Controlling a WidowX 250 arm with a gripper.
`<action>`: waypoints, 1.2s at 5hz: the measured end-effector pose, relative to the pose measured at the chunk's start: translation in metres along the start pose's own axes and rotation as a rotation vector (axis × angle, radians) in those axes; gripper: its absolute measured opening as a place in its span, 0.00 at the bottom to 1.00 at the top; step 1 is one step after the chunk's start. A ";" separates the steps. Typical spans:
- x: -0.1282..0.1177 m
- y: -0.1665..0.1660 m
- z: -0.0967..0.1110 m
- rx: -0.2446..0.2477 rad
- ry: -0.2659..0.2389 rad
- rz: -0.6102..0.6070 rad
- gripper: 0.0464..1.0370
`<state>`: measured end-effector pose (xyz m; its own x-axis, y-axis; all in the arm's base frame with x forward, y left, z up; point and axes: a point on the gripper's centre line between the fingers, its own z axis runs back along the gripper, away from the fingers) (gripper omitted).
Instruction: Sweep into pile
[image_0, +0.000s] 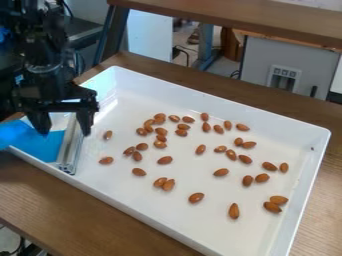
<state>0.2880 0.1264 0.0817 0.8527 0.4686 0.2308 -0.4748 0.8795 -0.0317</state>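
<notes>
My gripper grabs the silvery metal bar (71, 147) by its upper part next, to sweep the scattered almonds into a pile.
My gripper (63, 126) hangs over the left end of the white tray (220, 89), its two fingers spread wide apart. Behind and below it lies a blue piece (39, 144) with a silvery metal bar (71, 147) along its right side, lying across the tray's left end; whether a finger touches the bar I cannot tell. Several almonds are scattered over the tray floor to the right of the bar: one (107, 135) lies nearest to it, a looser cluster (160, 131) sits around the middle, and others (272, 206) reach toward the right end.
The tray's raised walls surround the almonds, and it stands on a brown wooden table (87, 210). Beyond the far side are a wooden shelf edge (234, 17) and a grey cabinet (287, 65). Dark equipment stands behind the arm at the upper left.
</notes>
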 end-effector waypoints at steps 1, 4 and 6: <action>0.000 0.000 -0.007 0.002 0.004 0.001 0.96; -0.001 -0.008 -0.018 0.020 0.012 0.023 0.34; -0.010 -0.047 -0.017 0.012 0.032 0.015 0.32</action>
<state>0.3051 0.0820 0.0642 0.8518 0.4843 0.1995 -0.4901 0.8714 -0.0228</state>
